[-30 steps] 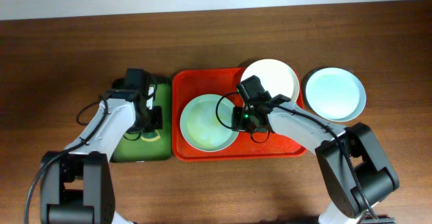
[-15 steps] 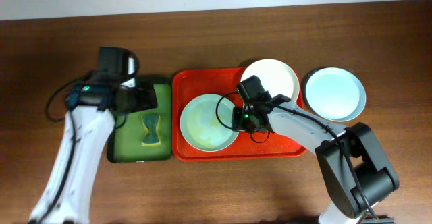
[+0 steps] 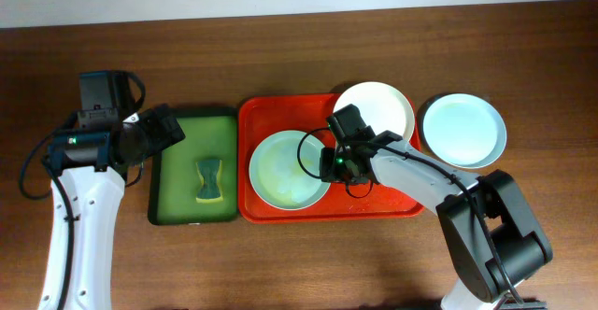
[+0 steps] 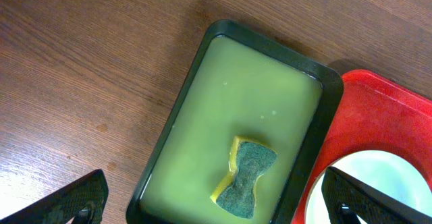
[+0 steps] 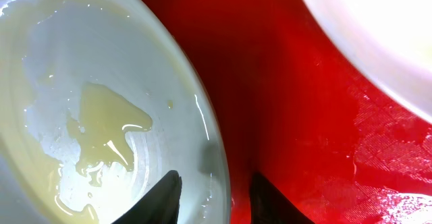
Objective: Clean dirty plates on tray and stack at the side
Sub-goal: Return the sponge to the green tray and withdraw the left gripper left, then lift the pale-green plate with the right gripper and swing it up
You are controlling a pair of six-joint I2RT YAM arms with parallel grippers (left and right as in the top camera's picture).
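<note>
My right gripper should close now. Closing now would hold the green plate's rim (image 5: 209,136). One finger is inside, and the other is down beside the plate's outer side.
On the red tray (image 3: 374,196) lie a pale green plate (image 3: 280,175) with a wet yellow smear (image 5: 101,116) and a cream-white plate (image 3: 378,105). A third, pale blue plate (image 3: 462,131) sits on the table to the tray's right. My right gripper (image 3: 327,163) straddles the green plate's right rim (image 5: 209,136). Its jaws are slightly parted, one finger over the plate and one over the tray, with a small gap on both sides (image 5: 216,180). My left gripper (image 3: 154,134) is wide open, raised over the left of the green tray (image 3: 177,161), and holds nothing (image 4: 219,200).
A yellow and green sponge (image 3: 210,179) lies in the green tray, on its pale green floor (image 4: 229,96). The green tray's dark rim abuts the red tray's left edge (image 4: 364,109). Bare wooden table surrounds both trays.
My left gripper let go of the sponge, opened wide and drew back up and to the left. My right gripper's jaws parted slightly at the plate's rim.
</note>
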